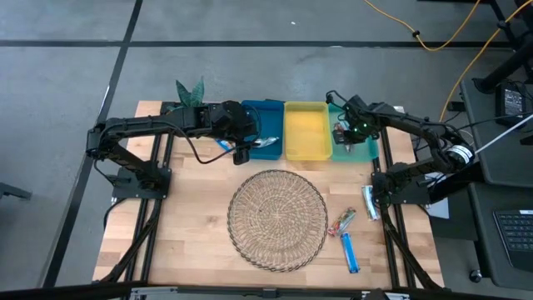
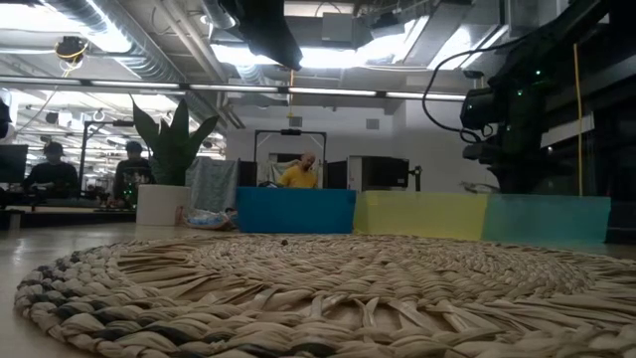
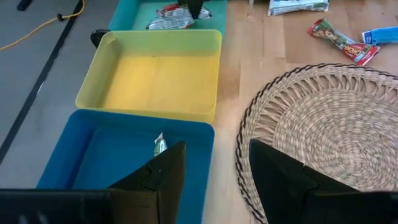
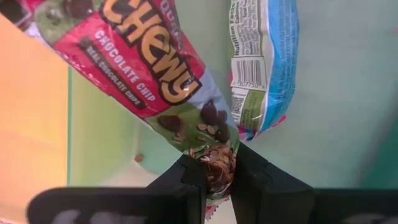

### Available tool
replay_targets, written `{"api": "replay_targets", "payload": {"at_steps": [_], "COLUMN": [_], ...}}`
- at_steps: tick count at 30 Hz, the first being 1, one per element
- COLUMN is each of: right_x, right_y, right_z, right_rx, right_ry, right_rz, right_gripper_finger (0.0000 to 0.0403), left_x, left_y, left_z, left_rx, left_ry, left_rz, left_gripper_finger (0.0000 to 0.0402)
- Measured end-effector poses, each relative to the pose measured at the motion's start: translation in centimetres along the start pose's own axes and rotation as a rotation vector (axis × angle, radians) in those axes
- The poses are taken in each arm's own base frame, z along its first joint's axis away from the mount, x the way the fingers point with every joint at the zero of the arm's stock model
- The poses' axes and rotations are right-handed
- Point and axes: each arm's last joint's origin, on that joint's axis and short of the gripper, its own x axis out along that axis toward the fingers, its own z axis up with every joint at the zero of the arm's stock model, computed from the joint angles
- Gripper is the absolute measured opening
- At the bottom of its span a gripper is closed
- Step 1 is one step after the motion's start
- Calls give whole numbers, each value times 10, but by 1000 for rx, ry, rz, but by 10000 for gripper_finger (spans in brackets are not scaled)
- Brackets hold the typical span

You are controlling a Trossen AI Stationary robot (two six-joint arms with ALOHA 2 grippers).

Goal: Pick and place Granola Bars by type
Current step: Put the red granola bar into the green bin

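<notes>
The red-green bar (image 4: pixel 143 68) is over the teal tray's bottom beside another bar and would land in the tray, so my right gripper should open its fingers.
My right gripper (image 1: pixel 341 133) hovers over the teal tray (image 1: pixel 365 151), shut on a red-green granola bar (image 4: pixel 143 56). A second bar (image 4: pixel 264 62) lies flat on that tray's floor, label side down. My left gripper (image 3: pixel 214 155) is open above the blue tray's (image 3: pixel 93 162) near rim, next to the wicker mat (image 1: pixel 277 219). At least one bar (image 3: pixel 160 145) lies in the blue tray. On the bare wood right of the mat lie a silver-white bar (image 1: pixel 369 202), a red-green bar (image 1: pixel 341 222) and a blue bar (image 1: pixel 351 252). My right gripper pinches the red-green bar by the crimped end (image 4: pixel 217 163) of its wrapper, between the two fingers. The fingers come at it from above, and the bar sticks out sideways from them, slanting up towards the camera. Its far end does not rest on the tray floor.
The yellow tray (image 1: pixel 306 130) stands between the blue and teal trays, along the table's far edge. A potted plant (image 1: pixel 191 92) stands at the far left corner. People sit in the room behind the table (image 2: pixel 298 174).
</notes>
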Motion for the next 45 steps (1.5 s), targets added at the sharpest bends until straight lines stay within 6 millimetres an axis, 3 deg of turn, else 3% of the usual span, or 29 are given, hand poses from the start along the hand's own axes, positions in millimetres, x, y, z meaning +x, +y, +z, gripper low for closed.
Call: {"api": "replay_targets", "payload": {"at_steps": [16,31,36,45], "right_x": [0,-1,-12,-51], "right_y": [0,2,13,47], "right_z": [-1,-1,0,0], "right_rx": [-8,-35,-102,-242], "right_ry": [9,16,33,19], "right_rz": [5,16,30,49], "right_gripper_finger": [57,160,169,170], "left_x": [0,0,0,0], "left_y": [-1,-1,-1,-2], "left_z": [0,0,0,0], "left_rx": [0,-7,-9,-19], "left_ry": [-5,-5,-5,-8], "left_rz": [-34,-35,-35,-55], "left_gripper_finger": [171,171,171,171]}}
